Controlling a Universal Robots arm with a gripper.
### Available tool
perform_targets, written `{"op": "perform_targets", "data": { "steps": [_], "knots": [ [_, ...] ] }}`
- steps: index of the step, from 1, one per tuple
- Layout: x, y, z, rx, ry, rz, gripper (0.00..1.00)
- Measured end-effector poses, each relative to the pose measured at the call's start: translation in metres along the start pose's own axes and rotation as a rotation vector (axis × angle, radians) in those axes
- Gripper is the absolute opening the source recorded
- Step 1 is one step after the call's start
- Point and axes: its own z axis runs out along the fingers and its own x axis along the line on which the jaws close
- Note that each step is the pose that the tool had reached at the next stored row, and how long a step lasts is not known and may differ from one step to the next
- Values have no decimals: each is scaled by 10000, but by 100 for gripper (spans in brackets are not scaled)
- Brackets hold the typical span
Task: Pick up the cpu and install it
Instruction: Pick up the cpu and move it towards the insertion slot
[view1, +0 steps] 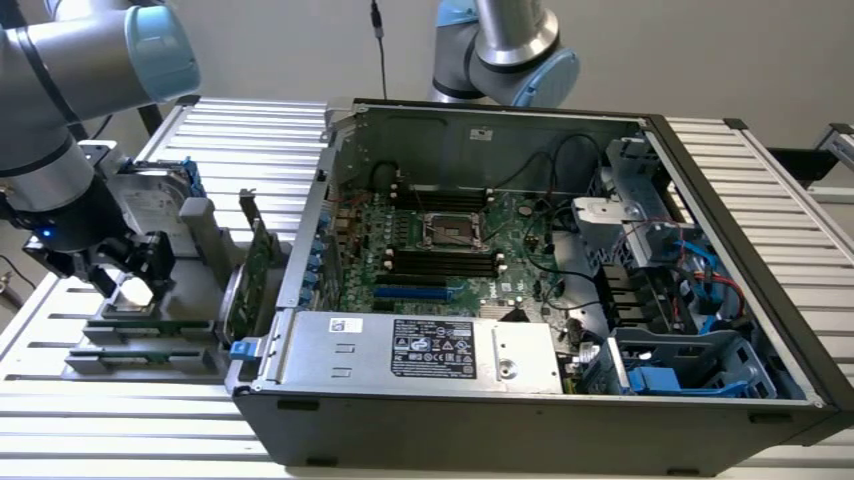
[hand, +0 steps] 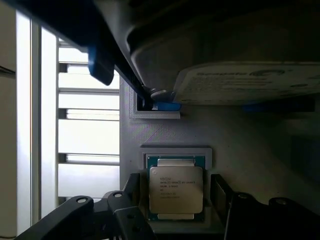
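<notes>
The robot's gripper will next grab the cpu by its open side edges to pick it up, since the holder's raised rim (hand: 176, 151) sits tight around the cpu's end and corners.
The cpu (hand: 176, 190) is a small square chip with a dull silver top and printed text. It lies flat in a grey recess of the holder (hand: 165, 135). My gripper (hand: 176, 185) is open and straddles it, with one dark finger (hand: 133, 184) on each side and a small gap to the chip's edges. In the exterior view my gripper (view1: 130, 280) hangs low over the grey holder (view1: 140, 330) at the exterior view's left, and the cpu (view1: 134, 291) shows pale between the fingers. The motherboard's cpu socket (view1: 451, 230) lies inside the open computer case (view1: 747, 200).
A silver hard drive with a blue bracket (view1: 150, 205) stands just behind my gripper, close above it in the wrist view (hand: 245, 82). A green upright card (view1: 262, 262) stands between the holder and the case. A power supply (view1: 427, 350) fills the case's near side. Everything rests on a slatted metal table (view1: 254, 130).
</notes>
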Motion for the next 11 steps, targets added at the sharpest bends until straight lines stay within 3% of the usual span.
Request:
{"op": "perform_targets", "data": {
  "steps": [3,4,11],
  "knots": [
    [0,-1,1,-14,0,0,65],
    [0,-2,1,-19,0,-1,58],
    [0,-7,1,-44,0,0,55]
  ]
}}
